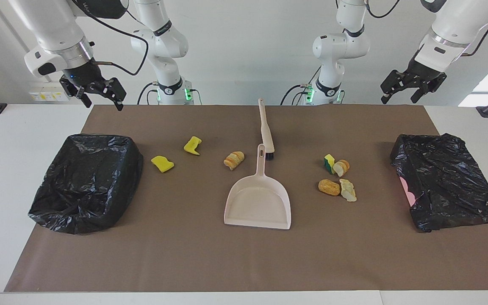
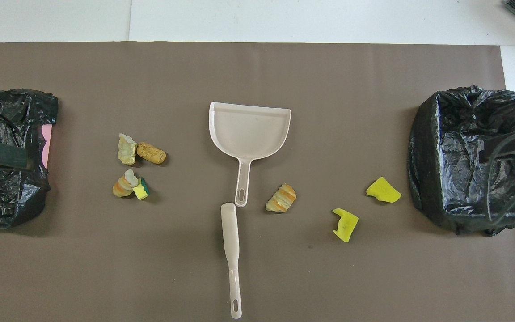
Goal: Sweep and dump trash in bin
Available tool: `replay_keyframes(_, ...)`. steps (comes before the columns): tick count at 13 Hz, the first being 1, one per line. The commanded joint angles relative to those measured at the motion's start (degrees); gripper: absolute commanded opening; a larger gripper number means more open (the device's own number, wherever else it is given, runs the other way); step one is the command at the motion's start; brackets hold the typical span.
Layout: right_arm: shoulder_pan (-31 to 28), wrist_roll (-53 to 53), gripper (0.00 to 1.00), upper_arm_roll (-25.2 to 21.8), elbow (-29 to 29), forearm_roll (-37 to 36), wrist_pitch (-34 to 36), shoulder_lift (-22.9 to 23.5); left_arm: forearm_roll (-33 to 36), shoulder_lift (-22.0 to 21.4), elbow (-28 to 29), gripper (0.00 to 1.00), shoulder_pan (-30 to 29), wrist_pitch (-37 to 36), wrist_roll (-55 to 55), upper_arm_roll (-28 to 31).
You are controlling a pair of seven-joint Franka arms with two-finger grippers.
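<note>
I should grab the beige brush by its handle [image 2: 234,282] with my left gripper next. Then it can sweep the scattered trash into the dustpan [image 2: 249,130].
The trash lies scattered on the brown mat [image 1: 210,254]. Two yellow sponge pieces [image 1: 162,163] [image 1: 192,145] lie toward the right arm's end. A bread chunk [image 1: 234,160] sits beside the dustpan handle. A green-backed sponge [image 1: 329,163] and three tan chunks [image 1: 341,167] [image 1: 328,187] [image 1: 348,189] cluster toward the left arm's end. A beige dustpan [image 1: 259,203] lies mid-table, with the brush [image 1: 266,131] nearer the robots. One black-lined bin [image 1: 87,182] stands at the right arm's end. My right gripper [image 1: 104,105] hangs open and high over it. My left gripper [image 1: 398,100] is open too, raised over the other bin [image 1: 447,182].
In the overhead view the dustpan [image 2: 248,129] opens away from the robots, and the brush [image 2: 231,255] points its handle toward them. A pink edge [image 2: 46,143] shows under the bag of the bin at the left arm's end. White tabletop surrounds the mat.
</note>
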State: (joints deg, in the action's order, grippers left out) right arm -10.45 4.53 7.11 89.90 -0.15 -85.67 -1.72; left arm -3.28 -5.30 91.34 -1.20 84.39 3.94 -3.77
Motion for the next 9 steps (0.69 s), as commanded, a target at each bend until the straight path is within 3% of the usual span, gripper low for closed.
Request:
replay_keyframes(1,-0.98,-0.49,1.00,0.36,1.24,0.94,0.41,-1.36,0.56,-1.91,2.17,1.00,-0.12,-0.54,0.36,-0.28)
replay_keyframes(9,-0.80,-0.49,1.00,0.45,1.33,0.77,0.41,-1.36,0.03,-2.26,2.87,1.00,1.02,-0.19,0.54,-0.89)
